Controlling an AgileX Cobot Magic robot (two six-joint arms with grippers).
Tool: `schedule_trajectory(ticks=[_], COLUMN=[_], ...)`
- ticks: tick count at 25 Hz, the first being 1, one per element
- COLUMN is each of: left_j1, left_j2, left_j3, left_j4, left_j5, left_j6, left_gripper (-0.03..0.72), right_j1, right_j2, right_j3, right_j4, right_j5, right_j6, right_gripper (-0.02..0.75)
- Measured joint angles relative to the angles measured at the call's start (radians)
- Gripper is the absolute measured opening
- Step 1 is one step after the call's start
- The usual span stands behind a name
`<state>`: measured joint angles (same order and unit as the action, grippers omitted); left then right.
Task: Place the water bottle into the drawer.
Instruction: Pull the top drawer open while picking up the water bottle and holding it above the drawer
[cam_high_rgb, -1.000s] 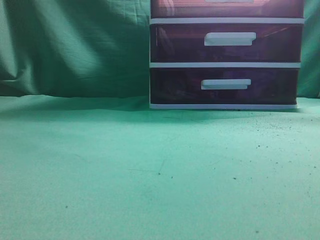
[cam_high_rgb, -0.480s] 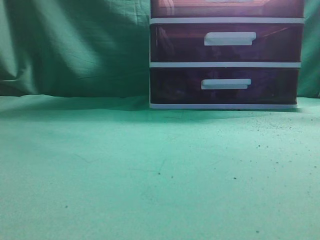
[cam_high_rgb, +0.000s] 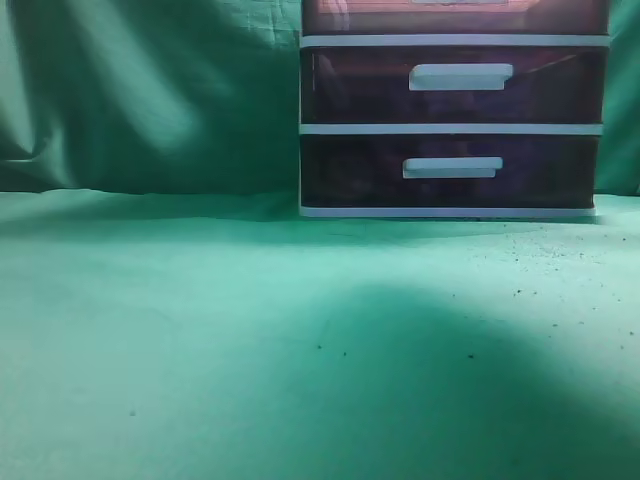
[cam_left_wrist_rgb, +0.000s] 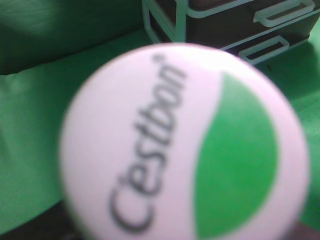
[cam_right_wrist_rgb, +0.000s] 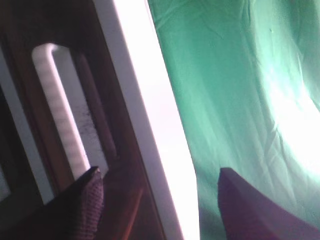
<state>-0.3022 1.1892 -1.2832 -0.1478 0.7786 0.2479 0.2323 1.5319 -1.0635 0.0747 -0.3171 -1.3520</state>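
Observation:
My right gripper grabs the top drawer by its white handle next, since it stands out. The drawer is shut and its wide front (cam_high_rgb: 380, 20) lies flat.
The water bottle's white cap (cam_left_wrist_rgb: 185, 145), with a green patch and "C'estbon" lettering, fills the left wrist view, blurred and very close. It hides my left gripper's jaws. The bottle does not show in the exterior view, so it is held off the table. The drawer cabinet (cam_high_rgb: 450, 128) has dark red drawers, all shut, with white handles (cam_high_rgb: 460, 77). It also shows in the left wrist view (cam_left_wrist_rgb: 220, 20). My right gripper (cam_right_wrist_rgb: 160, 205) is open, its fingers either side of the cabinet's white frame (cam_right_wrist_rgb: 145, 110), next to a drawer handle (cam_right_wrist_rgb: 57, 110).
Green cloth (cam_high_rgb: 200, 330) covers the table and hangs as a backdrop behind it. The cabinet stands at the back right of the table. A wide shadow lies over the front right of the cloth. Neither arm shows in the exterior view.
A large dark shadow has spread over the front right of the table. The cabinet and its drawers have not moved.

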Motion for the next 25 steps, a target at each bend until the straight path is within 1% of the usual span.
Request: schedule_trajectory(ticks=[1,2,3,11,22,23,25], left_j1=[0.0,0.0,0.0,0.0,0.0,0.0,0.0], left_j2=[0.0,0.0,0.0,0.0,0.0,0.0,0.0], left_j3=[0.0,0.0,0.0,0.0,0.0,0.0,0.0], left_j4=[0.0,0.002,0.002,0.005,0.009,0.009,0.009], left_j5=[0.0,0.0,0.0,0.0,0.0,0.0,0.0], left_j6=[0.0,0.0,0.0,0.0,0.0,0.0,0.0], left_gripper=[0.34,0.34,0.34,0.34,0.34,0.34,0.34], right_j1=[0.0,0.0,0.002,0.011,0.011,0.011,0.011], right_j2=[0.019,0.034,0.047,0.123,0.266,0.277,0.288], right_j3=[0.0,0.0,0.0,0.0,-0.084,-0.09,-0.096], right_j4=[-0.018,-0.032,-0.044,-0.096,-0.107,-0.107,-0.109], right_j5=[-0.015,-0.021,-0.021,-0.069,-0.153,-0.16,-0.184], right_j6=[-0.004,-0.004,-0.004,-0.006,-0.008,-0.008,-0.008], right_gripper=[0.421,0.463,0.447,0.447,0.447,0.378,0.315])
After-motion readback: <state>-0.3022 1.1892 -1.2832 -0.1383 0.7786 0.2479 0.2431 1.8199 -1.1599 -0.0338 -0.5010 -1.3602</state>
